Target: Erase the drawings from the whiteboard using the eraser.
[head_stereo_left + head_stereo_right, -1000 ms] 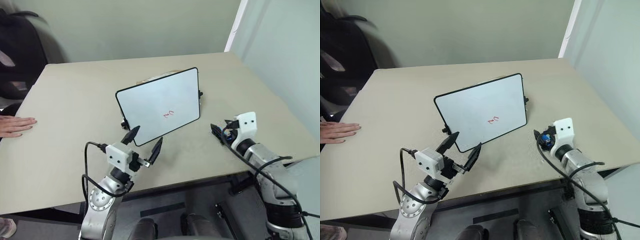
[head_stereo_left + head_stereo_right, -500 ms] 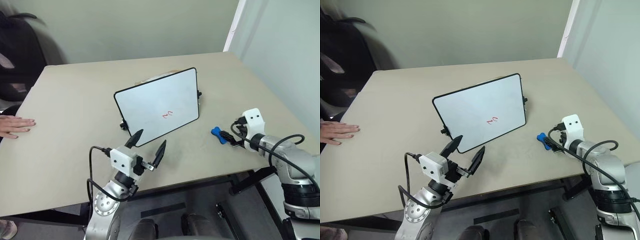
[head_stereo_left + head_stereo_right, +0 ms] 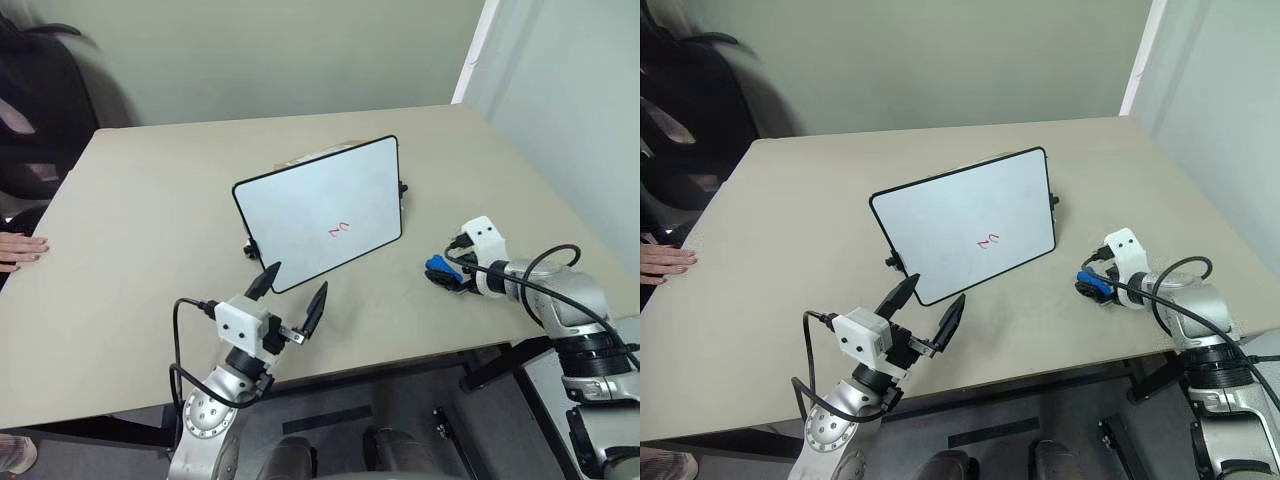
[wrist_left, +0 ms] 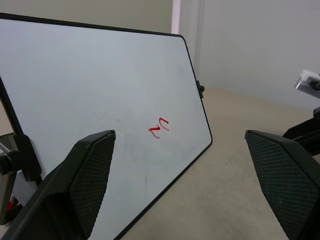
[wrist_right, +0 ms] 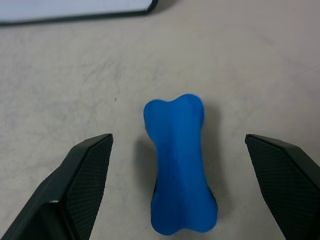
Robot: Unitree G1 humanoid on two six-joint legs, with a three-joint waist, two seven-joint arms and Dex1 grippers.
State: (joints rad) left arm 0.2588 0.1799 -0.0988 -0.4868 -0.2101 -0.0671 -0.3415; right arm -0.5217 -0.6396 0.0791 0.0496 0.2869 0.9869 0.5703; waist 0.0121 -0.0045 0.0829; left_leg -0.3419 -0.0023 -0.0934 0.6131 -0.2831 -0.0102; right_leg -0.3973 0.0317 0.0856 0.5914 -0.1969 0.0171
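Note:
The blue eraser's narrow middle (image 3: 443, 266) (image 5: 179, 157) has the fingers of my right gripper reaching down beside it, near the tabletop. My right gripper should close now, as that would hold the eraser.
The whiteboard (image 3: 318, 208) leans tilted at mid-table, and the drawings (image 3: 338, 230) are a small red squiggle near its lower right. To the board's right, the blue bone-shaped eraser (image 5: 177, 160) lies flat on the table. My right gripper (image 5: 177, 139) is open and tipped down over it, one finger on each side, neither touching. The same eraser (image 3: 1090, 286) peeks out below that gripper's white housing. My left gripper (image 3: 297, 279) hangs open and empty just in front of the board's lower edge, facing the drawings (image 4: 159, 128).
A person's hand (image 3: 16, 247) rests on the table at its left edge. A dark chair (image 3: 40, 100) stands behind the back left corner. The table's front edge runs just under both arms, and its right edge lies close behind my right arm.
My right gripper has spread wide, swung in and tipped down, so the eraser now lies between its fingers. The person's hand has drawn back toward the table's left edge. The left arm has kept still.

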